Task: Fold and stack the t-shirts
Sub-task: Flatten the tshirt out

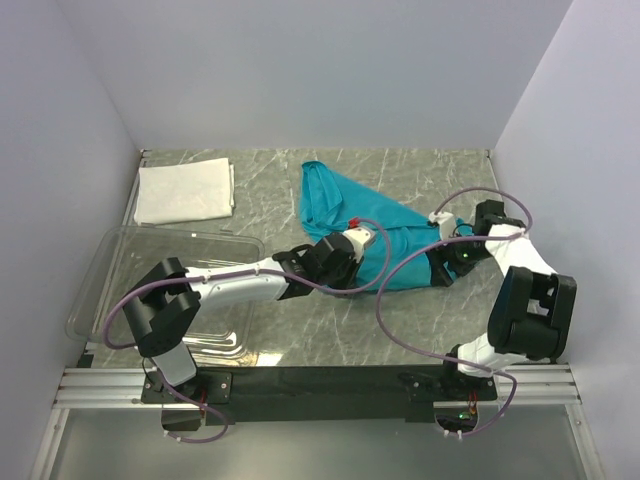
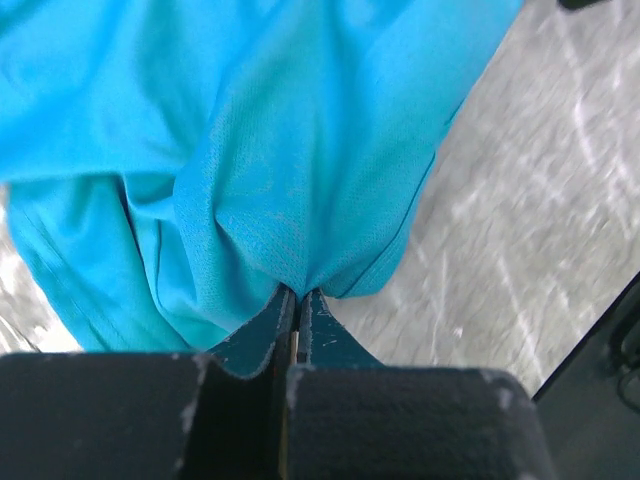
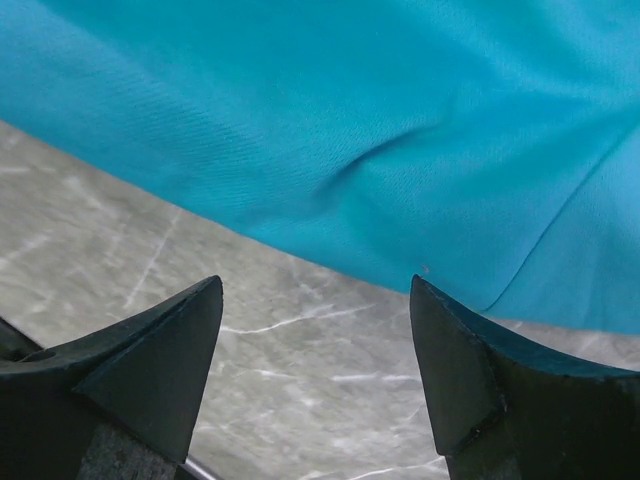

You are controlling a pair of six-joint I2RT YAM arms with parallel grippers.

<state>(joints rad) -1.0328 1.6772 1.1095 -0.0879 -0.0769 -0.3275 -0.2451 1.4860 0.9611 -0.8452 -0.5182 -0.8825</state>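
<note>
The teal-blue t-shirt needs to be spread for folding, so my right gripper should next grab the teal-blue t-shirt's shoulder [image 1: 444, 275] [image 3: 322, 259] at the near edge, well away from my left gripper's fold.
A teal-blue t-shirt [image 1: 345, 205] lies crumpled across the middle of the marble table. My left gripper [image 2: 297, 292] is shut on a bunched fold of that teal-blue t-shirt [image 2: 280, 150] near its front left edge. At the shirt's right end my right gripper [image 3: 315, 285] stands open just above the tabletop, and the hem of the teal-blue t-shirt [image 3: 380, 130] lies right in front of its tips. The white t-shirt [image 1: 185, 191] rests as a folded rectangle at the back left.
A clear plastic bin [image 1: 120, 275] stands at the front left, under the left arm. Purple cables loop over both arms. White walls close in the table on three sides. Bare marble [image 1: 330, 335] shows in front of the teal shirt.
</note>
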